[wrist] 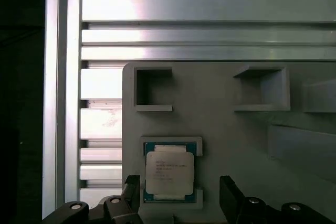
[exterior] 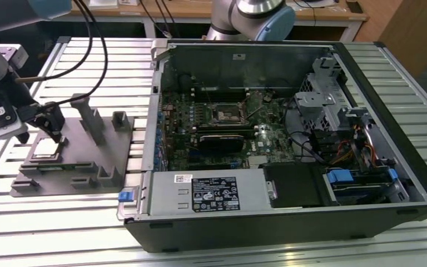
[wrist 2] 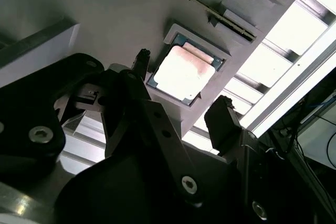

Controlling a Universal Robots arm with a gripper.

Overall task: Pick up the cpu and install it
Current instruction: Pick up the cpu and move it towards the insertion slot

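Observation:
My gripper should next grip the cpu by its open side edges to install it, as gaps there let the fingers in and the sides of the fixture plate's hollow wrap the cpu's corners and ends.
The cpu (exterior: 44, 147) is a thin square chip with a silver top. It lies flat in a square recess of the grey fixture plate (exterior: 80, 167) at the exterior view's left. My gripper (exterior: 51, 133) hangs just over it, open. In both wrist views the two black fingers (wrist 2: 223, 119) (wrist: 229, 190) stand on opposite sides of the cpu (wrist 2: 184, 73) (wrist: 169, 171), apart from its edges, with nothing held between them. The motherboard socket (exterior: 228, 114) sits inside the open computer case (exterior: 288, 139), far from the gripper.
The fixture plate carries upright grey posts (exterior: 95, 119) and other recesses (wrist: 152, 87) close to the gripper. Cables (exterior: 87, 67) run from the arm above the plate. The slatted aluminium table (exterior: 65, 222) lies around it, its edge (wrist: 63, 103) near the plate.

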